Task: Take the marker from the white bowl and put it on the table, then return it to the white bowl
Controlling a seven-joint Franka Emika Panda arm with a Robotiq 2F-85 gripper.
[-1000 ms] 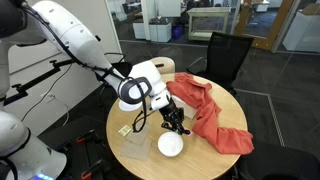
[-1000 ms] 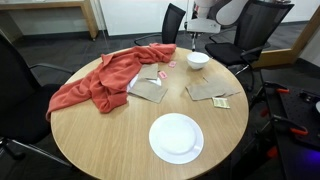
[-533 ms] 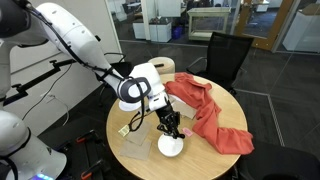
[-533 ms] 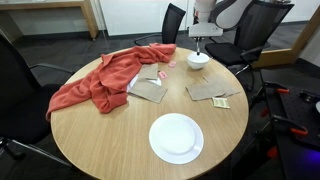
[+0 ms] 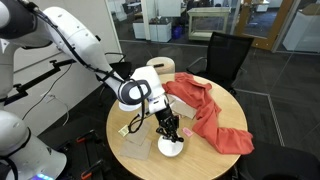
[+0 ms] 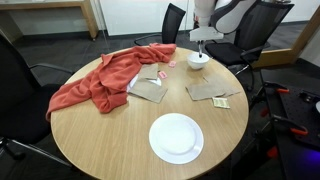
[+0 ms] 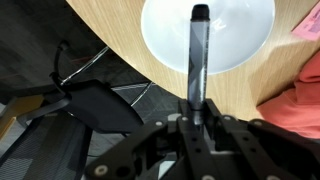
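The marker's far end lies over the white bowl's open inside, clear of the bowl's rim, so it is now time for my gripper to release the marker.
In the wrist view my gripper (image 7: 194,112) is shut on the marker (image 7: 197,55), a slim grey stick with a black cap that points down over the white bowl (image 7: 165,35). The bowl stands near the edge of the round wooden table (image 7: 110,35). In both exterior views the gripper (image 5: 170,131) (image 6: 199,44) hangs directly over the white bowl (image 5: 171,148) (image 6: 198,61), with the marker's tip just above or inside it. Contact with the bowl cannot be told.
A red cloth (image 5: 205,112) (image 6: 100,80) lies spread across the table beside the bowl. A flat white plate (image 6: 176,137) sits at the opposite side. Brown paper pieces (image 6: 210,92) and a card (image 6: 149,87) lie mid-table. Black chairs (image 5: 228,55) (image 7: 85,110) stand around the table.
My gripper has lowered with the marker from above the table toward the white bowl, and is still moving slowly over it.
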